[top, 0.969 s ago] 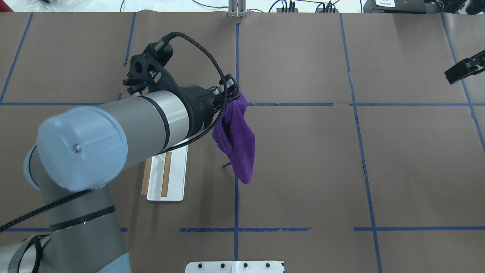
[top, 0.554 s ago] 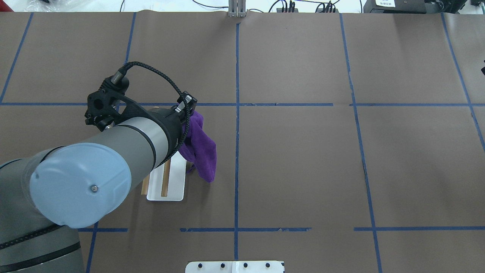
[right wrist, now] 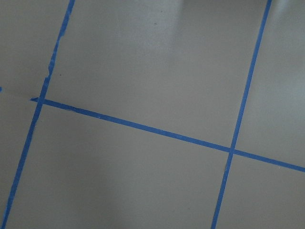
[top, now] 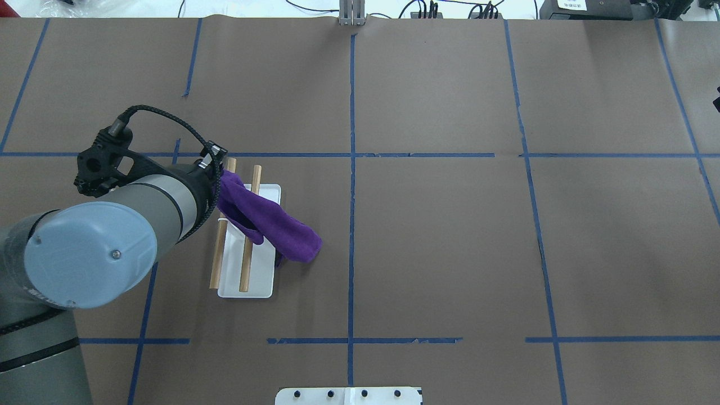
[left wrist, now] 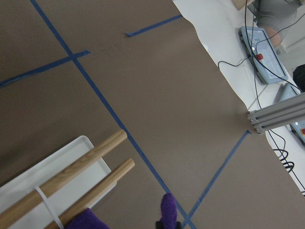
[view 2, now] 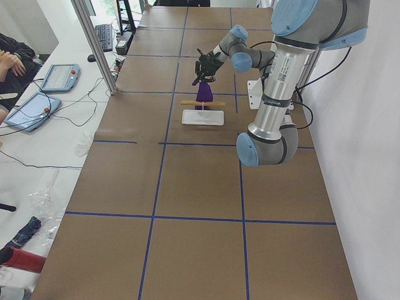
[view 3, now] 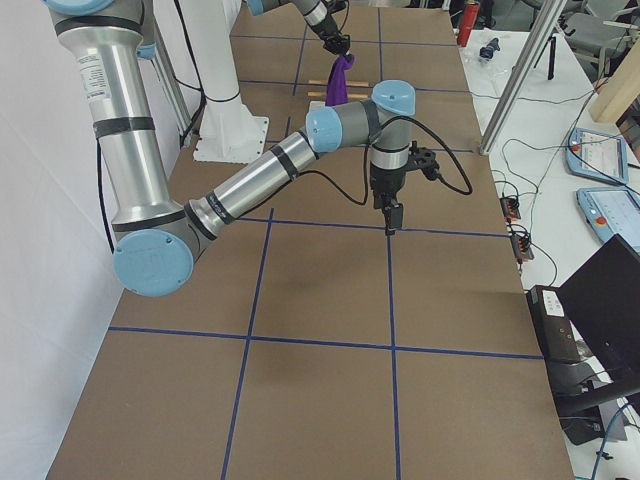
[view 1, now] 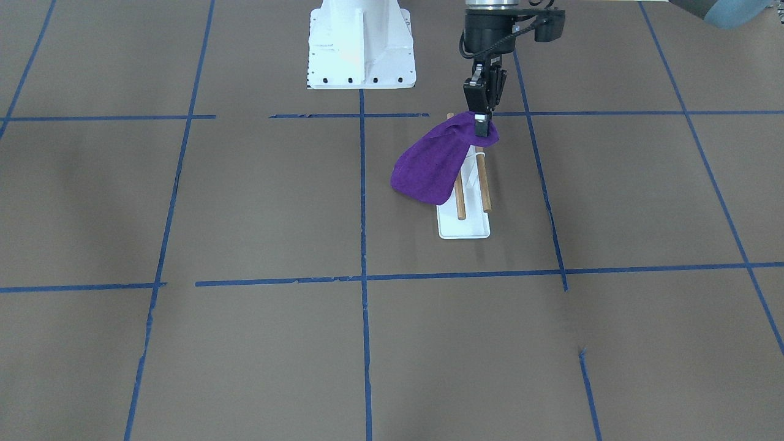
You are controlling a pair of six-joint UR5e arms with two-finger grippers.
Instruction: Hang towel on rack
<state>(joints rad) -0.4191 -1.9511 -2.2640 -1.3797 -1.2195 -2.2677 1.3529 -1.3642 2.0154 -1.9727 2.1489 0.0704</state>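
Note:
My left gripper should keep holding the towel's end (view 1: 493,138) above the outer rod (view 1: 484,184), pinched in my fingers, until I bring the towel down beyond that rod.
My left gripper (top: 220,169) is shut on one end of the purple towel (top: 273,224) and holds it just above the rack. The rack has a flat white base (top: 250,284) and two wooden rods (top: 244,270). The towel slants across both rods, and its free end hangs past the rack's side toward the table's middle. In the front-facing view the left gripper (view 1: 482,127) points down, with the towel (view 1: 429,166) over the rack (view 1: 463,228). The left wrist view shows the rods (left wrist: 71,171) and a bit of the towel (left wrist: 167,206). My right gripper (view 3: 392,215) shows only in the exterior right view, and I cannot tell its state.
The table is covered in brown paper with blue tape lines (top: 351,225). The white robot pedestal (view 1: 360,46) stands at the robot's edge. Tablets and cables (view 2: 47,94) lie on the side bench, beyond the table's far edge.
My left gripper has carried the towel from near the centre line to above the rack, and the towel now lies across the rods. The right gripper has left the overhead view.

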